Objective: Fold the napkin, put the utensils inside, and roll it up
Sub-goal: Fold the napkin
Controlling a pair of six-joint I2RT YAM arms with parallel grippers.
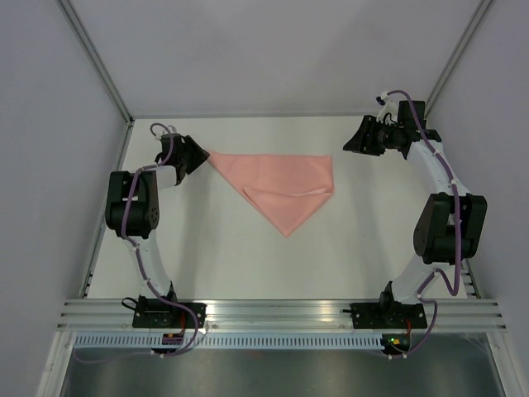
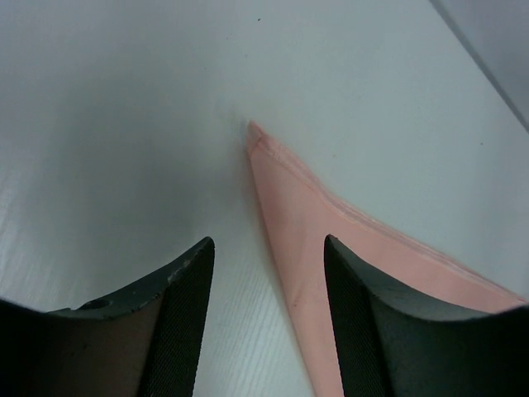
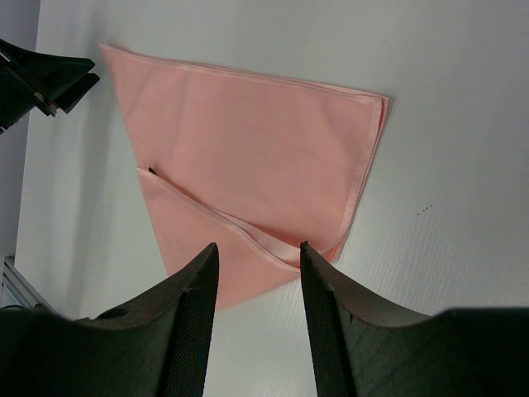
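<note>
The napkin's left corner runs between my fingers in the left wrist view but its tip still lies beyond my fingertips, so my left gripper should lower about 2 cm and move about 2 cm outward first, then close on the napkin's corner.
The pale pink napkin (image 1: 281,182) lies flat on the white table, folded into a triangle with its point toward the arms; a narrow flap is folded over along its lower part. My left gripper (image 1: 202,157) is open at the napkin's left corner, which runs between my fingers in the left wrist view (image 2: 306,223). My right gripper (image 1: 347,147) is open and empty, raised well above the table, to the right of the napkin; its wrist view shows the whole napkin (image 3: 248,141). The utensil is hidden; only a tiny dark spot (image 3: 151,171) shows at the flap's end.
Grey walls with metal posts close in the table on the left, right and back. The aluminium rail (image 1: 281,313) carrying both arm bases runs along the near edge.
</note>
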